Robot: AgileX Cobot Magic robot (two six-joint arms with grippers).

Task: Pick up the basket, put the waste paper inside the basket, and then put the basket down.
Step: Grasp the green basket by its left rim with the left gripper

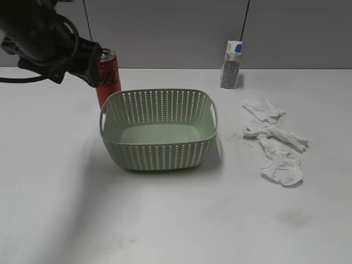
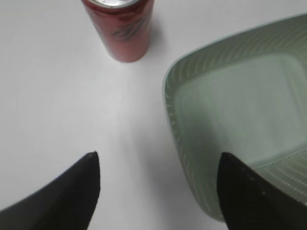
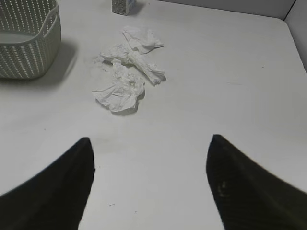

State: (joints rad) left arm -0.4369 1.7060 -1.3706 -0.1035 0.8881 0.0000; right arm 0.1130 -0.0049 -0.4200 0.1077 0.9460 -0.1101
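Observation:
The waste paper lies past the basket's opposite end, so my left gripper should next grab the basket by the end rim nearest the red can.
The pale green basket stands empty on the white table, mid-scene. Several crumpled white waste paper wads lie on the table to its right. My left gripper hangs above the table at the basket's back left. In the left wrist view it is open and empty, one finger over bare table and the other over the basket's rim. My right gripper is open and empty over bare table, with the waste paper ahead of it and the basket at far left. The right gripper is outside the exterior view.
A red drink can stands just behind the basket's left corner, close to my left arm; it also shows in the left wrist view. A small white-and-blue carton stands at the back. The table's right edge shows in the right wrist view.

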